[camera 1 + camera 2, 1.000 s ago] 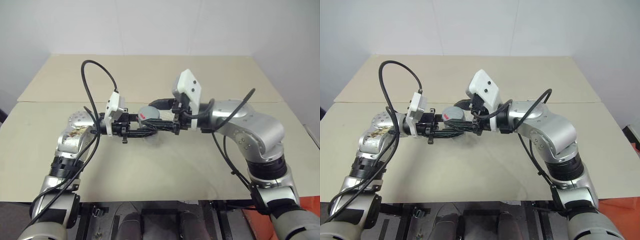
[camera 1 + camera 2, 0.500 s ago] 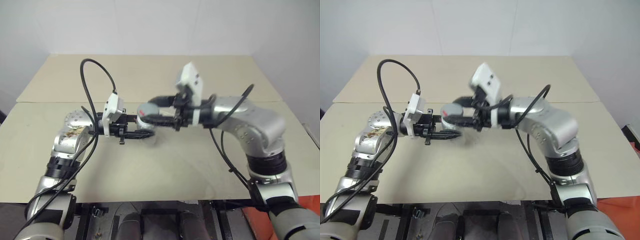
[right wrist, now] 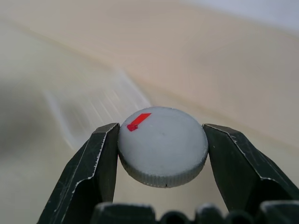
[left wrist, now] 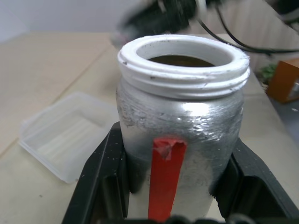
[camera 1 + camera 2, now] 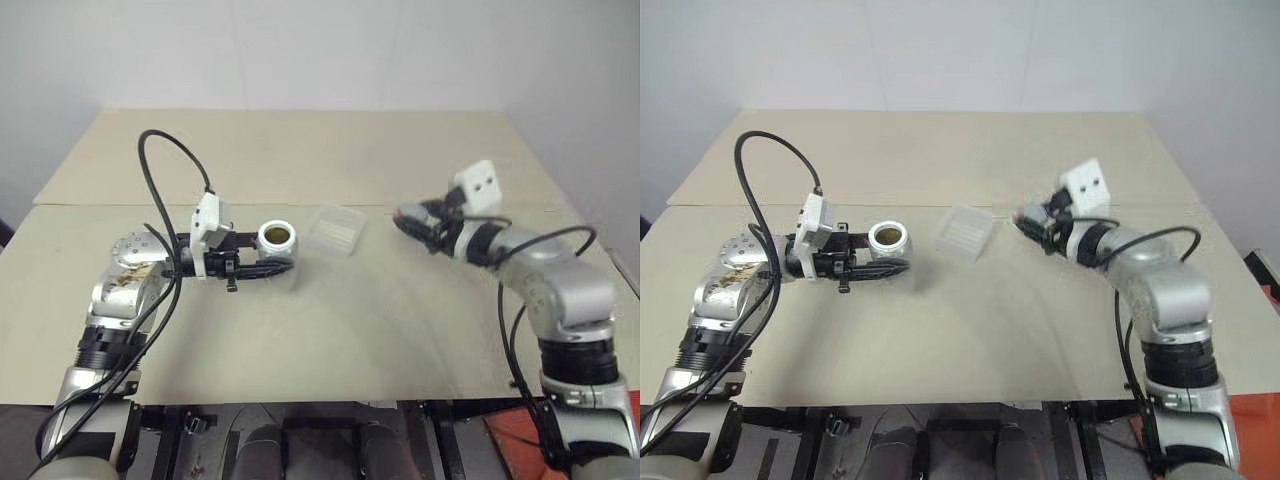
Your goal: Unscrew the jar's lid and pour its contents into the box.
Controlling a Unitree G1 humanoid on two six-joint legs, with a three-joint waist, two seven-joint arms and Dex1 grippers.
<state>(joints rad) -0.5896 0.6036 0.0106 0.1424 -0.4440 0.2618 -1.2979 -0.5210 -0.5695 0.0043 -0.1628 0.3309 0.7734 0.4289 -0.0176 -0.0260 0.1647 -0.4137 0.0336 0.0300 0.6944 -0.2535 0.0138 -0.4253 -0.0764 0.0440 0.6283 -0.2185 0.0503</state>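
Observation:
The grey lid (image 3: 162, 145) is hanging above the beige table in the right wrist view, so my right gripper has to keep holding the lid for now. I should lower it about 6 cm first, then let go of the lid.
The jar (image 5: 277, 243) stands upright with its mouth uncovered, silvery label and red stripe (image 4: 164, 172) facing the left wrist camera. My left gripper (image 5: 283, 264) is shut on its body, one black finger (image 4: 100, 179) on each side. Brownish contents (image 4: 181, 60) show inside the white threaded rim. The clear box (image 5: 337, 231) lies on the table just right of the jar, apart from it. Off to the right, above the table, my right gripper (image 5: 408, 219) is shut on the grey lid (image 3: 162, 145), whose red mark faces up.
The beige table (image 5: 330, 330) has a seam running across behind the box, with a second panel (image 5: 300, 150) beyond it. A black cable (image 5: 160, 170) loops above my left arm. An orange object (image 4: 284, 79) sits off the table's right side.
My right gripper has carried the lid off the jar and swung far right and down. The jar's mouth and the box now show. The left arm shifted slightly left with the jar.

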